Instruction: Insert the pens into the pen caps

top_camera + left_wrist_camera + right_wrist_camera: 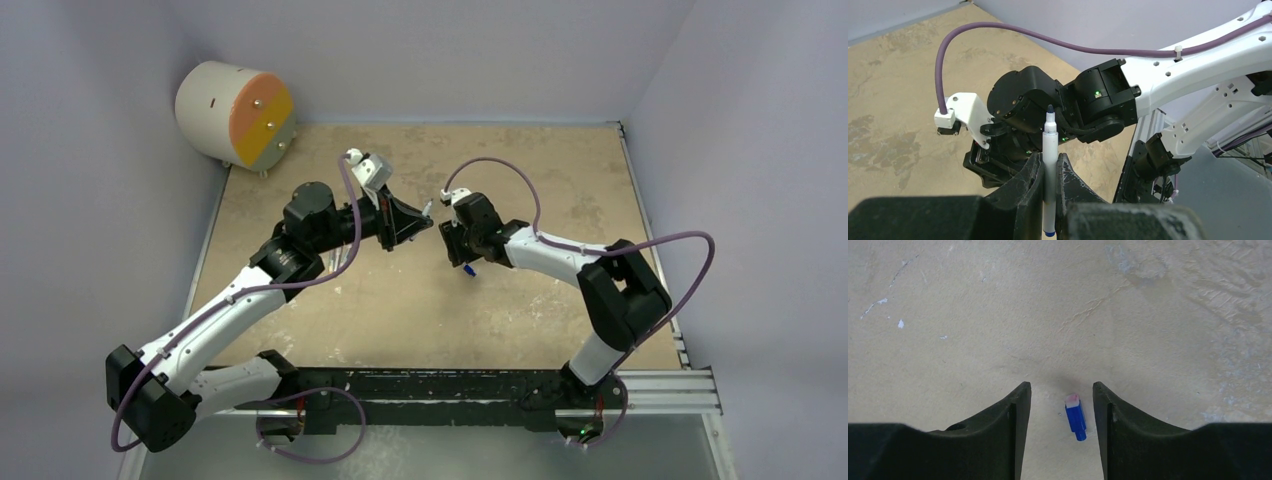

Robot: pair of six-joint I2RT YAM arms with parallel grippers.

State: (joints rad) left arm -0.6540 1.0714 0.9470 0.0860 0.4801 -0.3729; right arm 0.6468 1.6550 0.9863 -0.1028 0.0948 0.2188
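Note:
My right gripper grabs the blue cap across its long sides near the pink end (467, 268) next, which leaves the opposite blue end free to insert the pen.
My left gripper (415, 220) (1049, 159) is raised above the table and shut on a white pen (1049, 145). The pen's dark tip points toward the right arm and its blue end sticks out behind the fingers. In the top view the pen (427, 209) pokes out toward my right gripper (462, 255). My right gripper (1061, 387) is open and points down at the table. A small blue cap (1076, 416) lies flat on the table between its fingers, closer to the right one and touching neither. The cap also shows in the top view (470, 270). The other caps are out of view.
A cream cylinder with an orange and yellow end (236, 113) lies at the far left corner. Thin white sticks (336, 262) lie on the table under my left arm. Walls close the table on three sides. A black rail (450, 385) runs along the near edge.

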